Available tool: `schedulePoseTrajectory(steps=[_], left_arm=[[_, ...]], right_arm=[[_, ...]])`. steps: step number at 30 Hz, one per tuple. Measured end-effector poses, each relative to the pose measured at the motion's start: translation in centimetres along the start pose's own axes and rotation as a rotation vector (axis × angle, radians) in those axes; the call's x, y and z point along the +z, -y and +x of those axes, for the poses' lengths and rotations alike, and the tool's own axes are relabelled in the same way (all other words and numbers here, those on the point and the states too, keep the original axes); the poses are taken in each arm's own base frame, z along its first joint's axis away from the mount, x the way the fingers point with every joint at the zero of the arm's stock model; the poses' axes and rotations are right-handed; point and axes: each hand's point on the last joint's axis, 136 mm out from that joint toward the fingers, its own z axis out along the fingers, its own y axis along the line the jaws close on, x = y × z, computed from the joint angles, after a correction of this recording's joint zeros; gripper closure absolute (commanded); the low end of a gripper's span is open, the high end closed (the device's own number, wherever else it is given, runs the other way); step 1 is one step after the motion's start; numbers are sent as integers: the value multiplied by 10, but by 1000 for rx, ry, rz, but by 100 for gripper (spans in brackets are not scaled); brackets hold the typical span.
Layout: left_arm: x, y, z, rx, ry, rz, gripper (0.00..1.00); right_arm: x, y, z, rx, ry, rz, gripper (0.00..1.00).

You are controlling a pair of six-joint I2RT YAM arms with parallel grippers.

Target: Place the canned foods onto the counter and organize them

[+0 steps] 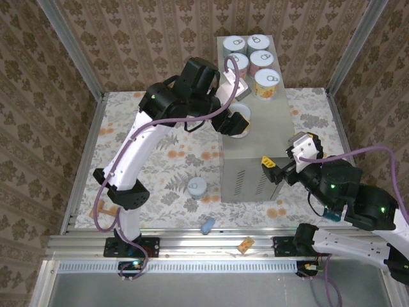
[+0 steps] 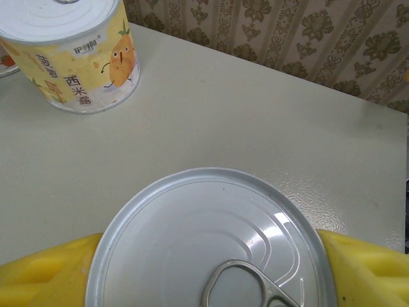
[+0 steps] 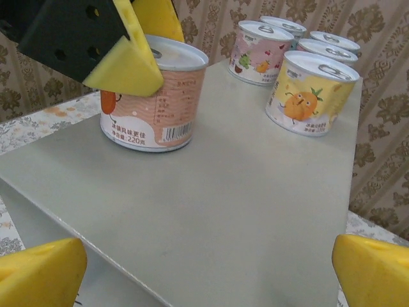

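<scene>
I need to open my left gripper now. The bottom of the pink-label can is flat on the counter top, so the can would stay standing.
The counter (image 1: 252, 173) is a tall grey box right of the table's middle. Several canned foods stand grouped at its far end, among them an orange-label can (image 1: 267, 84) (image 2: 77, 54) (image 3: 310, 93). A pink-label can (image 1: 238, 123) (image 3: 153, 96) stands on the counter's top nearer the middle, with my left gripper (image 1: 237, 119) (image 2: 208, 272) shut on it; yellow pads (image 2: 45, 275) press its sides under the silvery pull-tab lid (image 2: 204, 236). My right gripper (image 1: 283, 152) (image 3: 208, 275) hangs open over the counter's near end, holding nothing. One light-blue can (image 1: 197, 187) stands on the floral floor left of the counter.
A small blue lump (image 1: 208, 225) and a tan block (image 1: 246, 244) lie by the front aluminium rail (image 1: 192, 246). Patterned walls and metal posts close in the back and sides. Bare counter top (image 3: 243, 192) lies between the pink can and my right gripper.
</scene>
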Motion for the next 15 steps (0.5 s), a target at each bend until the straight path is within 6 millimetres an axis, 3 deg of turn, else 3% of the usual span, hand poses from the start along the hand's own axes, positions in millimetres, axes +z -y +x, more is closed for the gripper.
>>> schedulePoseTrajectory(steps=[7,10,15], left_arm=[[0,1,-5,7,19,7,9],[2,0,-10,16,46,3,4],[9,-2,-1,7,43,0,0]], right_arm=[[2,-1,-2,-3,5,-2,0],[2,-1,-2,-3,5,-3,0],[1,-1,-2,-2,6,-2,0]])
